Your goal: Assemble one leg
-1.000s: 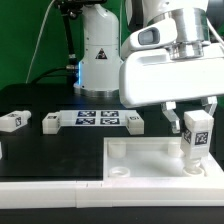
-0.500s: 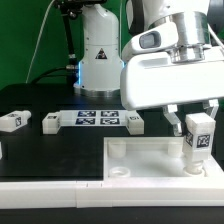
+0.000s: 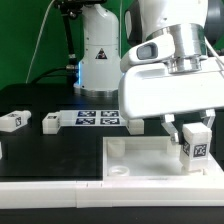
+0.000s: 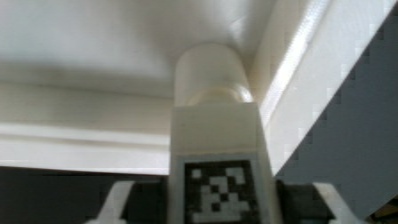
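The lower end of the leg is in the corner of the white tray-like piece and the leg would stand there, so my gripper will open its fingers.
My gripper [image 3: 193, 136] is shut on a white leg [image 3: 195, 143] with a black-and-white tag, holding it upright. The leg's lower end sits at the corner of the large white tray-like piece [image 3: 140, 160] toward the exterior view's right. In the wrist view the leg [image 4: 217, 120] runs up the middle between my two fingers [image 4: 121, 205], tag facing the camera, and its far end meets the white piece's inner corner [image 4: 267, 60]. Whether the leg's end is seated in a socket is hidden.
Three more loose legs lie on the black table: two at the exterior view's left [image 3: 10, 122] [image 3: 50, 122] and one [image 3: 133, 123] beside the marker board [image 3: 97, 119]. The robot's white base [image 3: 100, 50] stands behind the board.
The gripper body has moved down a little, still holding the leg. The leg sits slightly lower at the corner than before.
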{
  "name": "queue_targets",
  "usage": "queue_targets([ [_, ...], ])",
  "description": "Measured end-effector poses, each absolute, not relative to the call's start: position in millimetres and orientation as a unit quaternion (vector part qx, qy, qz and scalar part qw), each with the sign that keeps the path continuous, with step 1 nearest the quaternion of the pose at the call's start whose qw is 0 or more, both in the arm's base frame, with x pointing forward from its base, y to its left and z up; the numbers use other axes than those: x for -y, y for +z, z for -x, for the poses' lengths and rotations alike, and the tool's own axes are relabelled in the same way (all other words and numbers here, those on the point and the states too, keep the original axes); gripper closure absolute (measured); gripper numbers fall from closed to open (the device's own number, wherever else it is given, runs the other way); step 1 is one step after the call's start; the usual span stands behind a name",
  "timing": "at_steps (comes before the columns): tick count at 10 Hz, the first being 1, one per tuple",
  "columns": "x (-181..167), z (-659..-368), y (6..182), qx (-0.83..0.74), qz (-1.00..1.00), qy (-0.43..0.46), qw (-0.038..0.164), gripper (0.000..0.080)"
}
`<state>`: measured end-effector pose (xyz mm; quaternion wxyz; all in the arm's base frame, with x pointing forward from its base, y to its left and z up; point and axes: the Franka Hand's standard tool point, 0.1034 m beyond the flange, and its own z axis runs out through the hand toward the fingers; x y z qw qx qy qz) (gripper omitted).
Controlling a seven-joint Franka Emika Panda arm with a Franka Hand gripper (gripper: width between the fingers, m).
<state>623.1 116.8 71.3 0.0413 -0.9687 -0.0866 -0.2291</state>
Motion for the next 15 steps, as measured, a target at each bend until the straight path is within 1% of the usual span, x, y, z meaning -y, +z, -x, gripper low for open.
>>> queue_targets([
  [5, -116.8, -624.6, 71.1, 0.086, 0.966, -0.241, 0.041, 0.0508],
  [6, -116.8, -624.6, 71.1, 0.086, 0.966, -0.241, 0.041, 0.0342],
  [7, -116.8, -624.7, 71.1, 0.086, 0.966, -0.241, 0.041, 0.0213],
  [8, -116.8, -624.7, 71.1, 0.086, 0.966, -0.241, 0.041, 0.0213],
  [9, -116.8, -624.7, 71.1, 0.086, 0.966, -0.241, 0.041, 0.0164],
  [12, -116.8, -624.9, 72.1, 0.086, 0.966, -0.24, 0.041, 0.015],
  [14, -116.6, -629.0, 92.4, 0.088, 0.969, -0.228, 0.041, 0.015],
  [15, -115.0, -631.5, 99.8, 0.088, 0.97, -0.221, 0.041, 0.015],
])
